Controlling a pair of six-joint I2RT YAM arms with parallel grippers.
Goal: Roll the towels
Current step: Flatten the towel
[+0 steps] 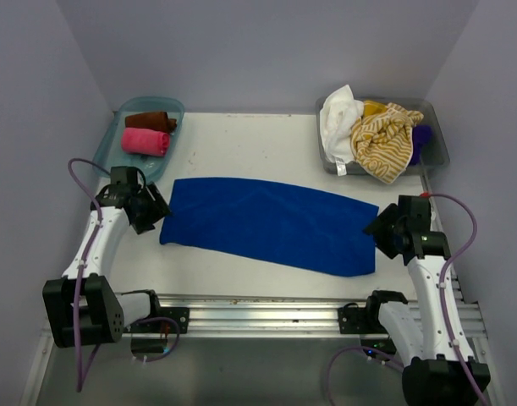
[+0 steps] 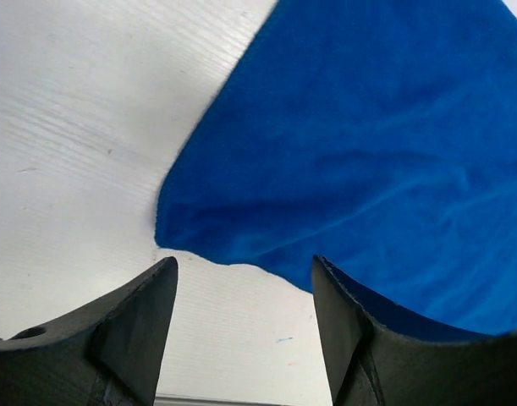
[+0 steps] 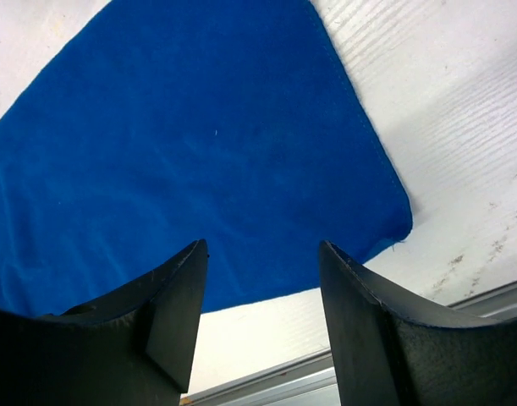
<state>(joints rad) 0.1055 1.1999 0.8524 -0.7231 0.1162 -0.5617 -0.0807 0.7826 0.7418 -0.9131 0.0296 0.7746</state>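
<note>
My left gripper is going to pinch the blue towel's near corner [image 1: 165,240] [image 2: 177,236] next, to match the right gripper's corner. The towel can then fold evenly for rolling.
A royal blue towel [image 1: 271,222] lies spread flat across the middle of the table, folded into a long strip. My left gripper [image 1: 159,211] hovers at its left end, open, nothing between its fingers; in the left wrist view the blue towel [image 2: 368,144] lies just beyond the gripper [image 2: 245,269]. My right gripper [image 1: 375,228] is open at the towel's right end, with the blue towel [image 3: 199,144] ahead of the gripper [image 3: 262,252]. A pink roll [image 1: 145,141] and a brown roll [image 1: 151,121] lie in the left tray. White [image 1: 338,114], yellow striped [image 1: 383,139] and purple [image 1: 421,139] towels are piled in the right bin.
A teal tray [image 1: 175,106] sits at the back left and a clear bin [image 1: 436,118] at the back right. A metal rail [image 1: 266,309] runs along the table's near edge between the arm bases. Purple walls close in on three sides.
</note>
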